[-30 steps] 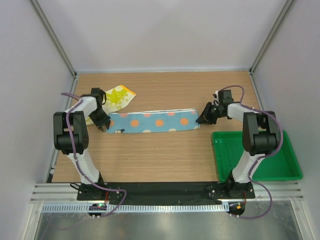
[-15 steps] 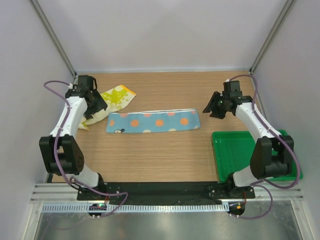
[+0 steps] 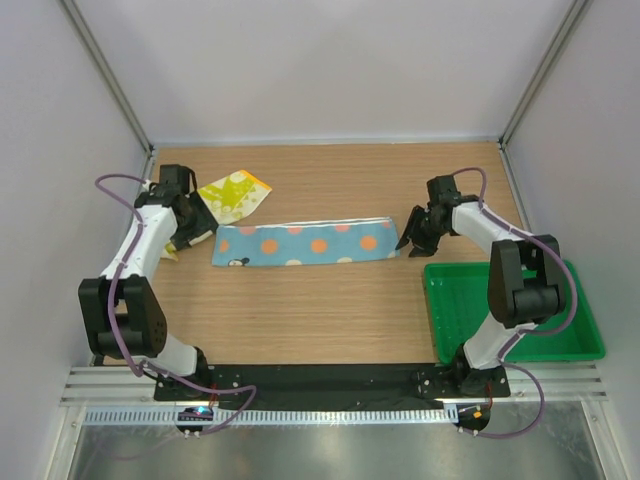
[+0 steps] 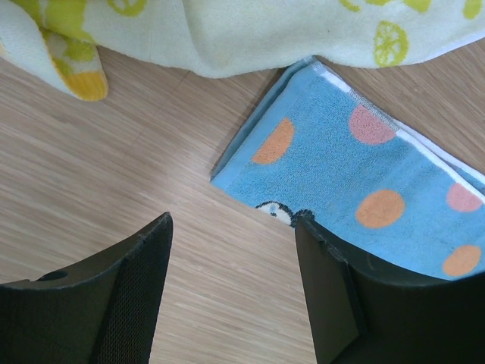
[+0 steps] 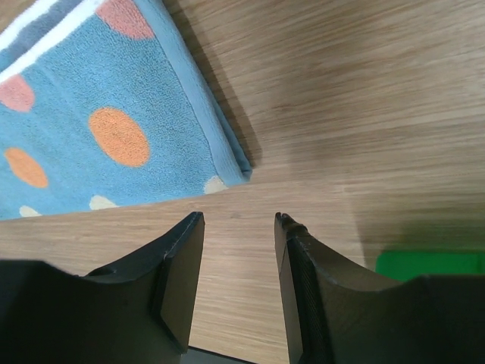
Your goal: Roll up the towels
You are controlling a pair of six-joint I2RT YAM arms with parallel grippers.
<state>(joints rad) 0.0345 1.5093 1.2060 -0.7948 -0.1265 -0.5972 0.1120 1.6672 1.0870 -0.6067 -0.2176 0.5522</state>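
Observation:
I need to fold the towel over for rolling, so I should next grab the light blue towel's near corner at the tray-side end (image 3: 397, 256) (image 5: 236, 174) with my right gripper.
The light blue towel (image 3: 305, 243) with orange dots lies folded into a long flat strip across the middle of the table. My left gripper (image 3: 203, 232) hovers open just off its left end, with only bare wood between the fingers (image 4: 233, 224); the towel's corner (image 4: 364, 189) is just ahead. My right gripper (image 3: 412, 238) hangs open beside the strip's right end, also empty (image 5: 239, 218), the towel's corner (image 5: 98, 129) in front of it. The pale yellow towel (image 3: 235, 195) lies crumpled at the back left, partly under my left arm, and shows in the left wrist view (image 4: 250, 30).
A green tray (image 3: 575, 330) sits at the near right, under the right arm's elbow; its corner shows in the right wrist view (image 5: 432, 262). White walls and metal frame posts close in the table on three sides.
Both grippers opened and let go of the blue towel's ends. The arms swung back and outward, and now hover above the table beside the ends. The towel strip stayed in place.

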